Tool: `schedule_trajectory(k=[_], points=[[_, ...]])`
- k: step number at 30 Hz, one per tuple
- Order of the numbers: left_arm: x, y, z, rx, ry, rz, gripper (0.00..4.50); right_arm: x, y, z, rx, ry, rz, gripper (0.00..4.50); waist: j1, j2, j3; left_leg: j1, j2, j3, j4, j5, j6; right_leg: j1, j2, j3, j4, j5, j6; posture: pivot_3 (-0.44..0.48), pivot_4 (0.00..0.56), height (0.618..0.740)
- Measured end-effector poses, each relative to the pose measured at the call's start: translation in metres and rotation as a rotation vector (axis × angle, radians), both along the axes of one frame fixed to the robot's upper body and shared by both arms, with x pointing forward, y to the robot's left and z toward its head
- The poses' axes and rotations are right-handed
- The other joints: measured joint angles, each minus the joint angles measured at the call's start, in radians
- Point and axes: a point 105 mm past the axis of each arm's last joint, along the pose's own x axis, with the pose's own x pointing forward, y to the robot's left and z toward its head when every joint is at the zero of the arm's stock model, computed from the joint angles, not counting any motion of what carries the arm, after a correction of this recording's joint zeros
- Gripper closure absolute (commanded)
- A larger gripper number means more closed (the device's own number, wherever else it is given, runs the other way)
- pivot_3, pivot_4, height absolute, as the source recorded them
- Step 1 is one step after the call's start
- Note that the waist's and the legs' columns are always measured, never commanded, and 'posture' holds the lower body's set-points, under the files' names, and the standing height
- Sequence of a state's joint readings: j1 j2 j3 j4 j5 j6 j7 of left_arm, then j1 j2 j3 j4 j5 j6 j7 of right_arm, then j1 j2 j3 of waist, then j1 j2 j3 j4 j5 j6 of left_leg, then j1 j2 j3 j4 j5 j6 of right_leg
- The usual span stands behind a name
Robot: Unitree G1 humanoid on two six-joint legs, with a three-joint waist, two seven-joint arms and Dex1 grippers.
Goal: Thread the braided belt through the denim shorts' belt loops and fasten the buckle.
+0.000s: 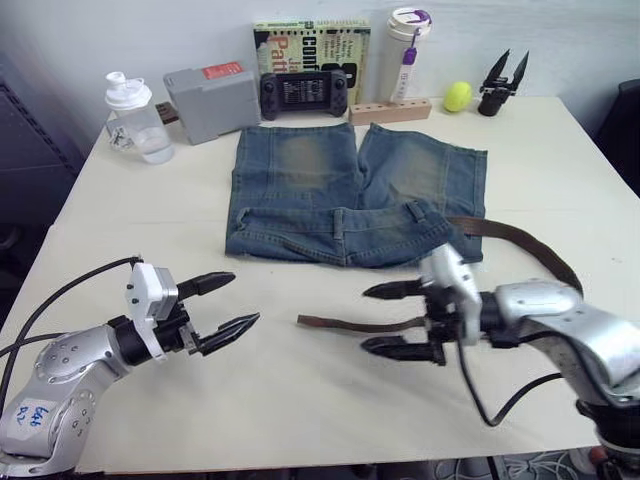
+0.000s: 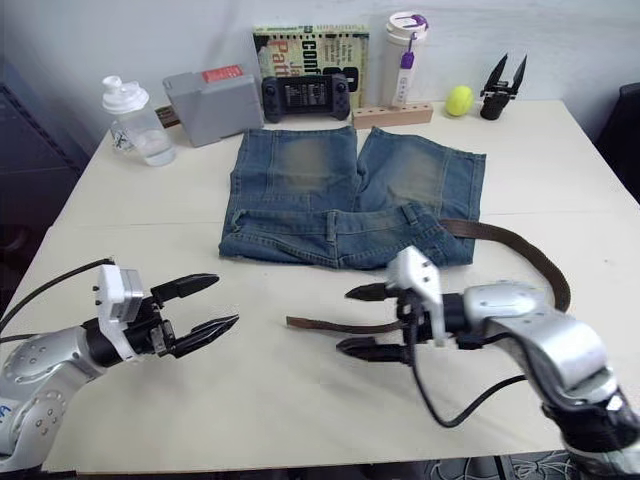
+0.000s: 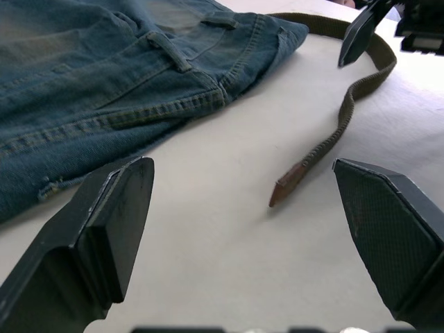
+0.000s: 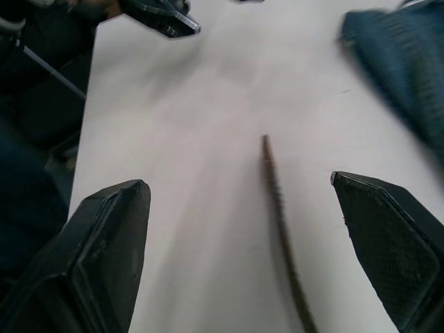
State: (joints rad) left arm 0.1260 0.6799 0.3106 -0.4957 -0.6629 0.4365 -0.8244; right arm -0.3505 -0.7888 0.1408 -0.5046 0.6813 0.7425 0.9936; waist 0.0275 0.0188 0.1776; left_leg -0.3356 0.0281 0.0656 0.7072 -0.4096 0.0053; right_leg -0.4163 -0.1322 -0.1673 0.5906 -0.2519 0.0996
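Note:
The belt needs to go through the shorts' loops, so the right gripper should grab the belt near its brown tip (image 1: pixel 308 321) (image 3: pixel 287 183) next.
The denim shorts (image 1: pixel 350 190) lie flat in the middle of the table, waistband toward me, with belt loops (image 3: pixel 170 50) along it. The braided belt (image 1: pixel 345 323) comes out from under the shorts' right waist corner (image 1: pixel 500 232), curves right behind my right arm, and ends in a brown tip on bare table. My right gripper (image 1: pixel 366 319) is open, its fingers straddling the strap near that tip (image 4: pixel 274 187). My left gripper (image 1: pixel 245 298) is open and empty, left of the tip and pointing at it (image 3: pixel 288 182). The buckle is hidden.
Along the table's back edge stand a shaker bottle (image 1: pixel 135 115), a grey box (image 1: pixel 210 100), a game controller (image 1: pixel 303 92), a book (image 1: pixel 312 45), a white tumbler (image 1: pixel 405 60), a wooden block (image 1: pixel 390 110), a yellow ball (image 1: pixel 458 96) and a black spare gripper (image 1: pixel 503 85).

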Motion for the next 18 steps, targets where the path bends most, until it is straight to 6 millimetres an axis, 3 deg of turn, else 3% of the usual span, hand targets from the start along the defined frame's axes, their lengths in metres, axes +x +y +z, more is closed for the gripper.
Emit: schedule_trajectory(k=[5, 6, 8, 9, 12, 15, 17, 18], points=[[-0.003, -0.001, 0.001, 0.009, -0.002, -0.012, 0.00, 0.010, 0.002, -0.014, -0.089, -0.020, -0.025, 0.03, -0.002, -0.001, 0.000, 0.000, 0.000, 0.000, 0.002, 0.000, 0.000, 0.000, 0.000, 0.000, 0.001, 0.000, 0.000, 0.000, 0.150, 0.720], [-0.003, -0.001, 0.001, 0.009, -0.002, -0.012, 0.00, 0.011, 0.001, -0.016, -0.097, -0.020, -0.029, 0.26, -0.002, 0.000, 0.000, 0.000, 0.000, 0.000, 0.002, 0.000, 0.000, 0.000, 0.000, 0.000, 0.001, 0.000, 0.000, 0.000, 0.150, 0.720], [-0.004, -0.001, 0.001, 0.011, -0.001, -0.013, 0.00, 0.014, -0.003, -0.029, -0.155, -0.009, -0.047, 0.89, -0.002, 0.000, 0.000, 0.000, 0.000, 0.000, 0.002, -0.001, 0.000, 0.000, 0.001, 0.000, 0.001, 0.000, 0.000, 0.000, 0.150, 0.720], [-0.004, -0.001, 0.001, 0.011, -0.001, -0.014, 0.00, 0.016, -0.005, -0.035, -0.185, -0.002, -0.055, 1.53, -0.003, 0.000, 0.000, 0.000, 0.000, 0.000, 0.002, -0.001, 0.000, 0.000, 0.001, 0.000, 0.001, 0.000, 0.000, 0.000, 0.150, 0.720], [-0.004, -0.001, 0.000, 0.011, 0.000, -0.014, 0.00, 0.019, -0.008, -0.046, -0.231, 0.009, -0.073, 2.54, -0.005, 0.000, 0.000, 0.000, 0.001, 0.000, 0.001, -0.001, -0.001, 0.000, 0.001, 0.000, 0.001, 0.000, 0.000, 0.000, 0.150, 0.720], [-0.005, -0.002, 0.001, 0.013, -0.004, -0.017, 0.00, 0.029, -0.015, -0.058, -0.295, -0.015, -0.136, 3.93, -0.006, 0.000, 0.000, 0.000, 0.001, 0.001, 0.002, -0.001, -0.001, 0.000, 0.001, 0.000, 0.001, 0.000, 0.000, 0.000, 0.150, 0.720], [-0.005, -0.002, 0.002, 0.013, -0.008, -0.020, 0.00, 0.035, -0.017, -0.059, -0.304, -0.052, -0.156, 4.42, -0.005, 0.000, 0.000, 0.000, 0.001, 0.001, 0.002, -0.001, -0.001, 0.000, 0.001, 0.000, 0.001, 0.000, 0.000, 0.000, 0.150, 0.720], [-0.005, -0.002, 0.002, 0.013, -0.008, -0.020, 0.00, 0.035, -0.017, -0.059, -0.304, -0.053, -0.158, 4.42, -0.005, 0.000, 0.000, 0.000, 0.001, 0.001, 0.002, -0.001, -0.001, 0.000, 0.001, 0.000, 0.001, 0.000, 0.000, 0.000, 0.150, 0.720]])
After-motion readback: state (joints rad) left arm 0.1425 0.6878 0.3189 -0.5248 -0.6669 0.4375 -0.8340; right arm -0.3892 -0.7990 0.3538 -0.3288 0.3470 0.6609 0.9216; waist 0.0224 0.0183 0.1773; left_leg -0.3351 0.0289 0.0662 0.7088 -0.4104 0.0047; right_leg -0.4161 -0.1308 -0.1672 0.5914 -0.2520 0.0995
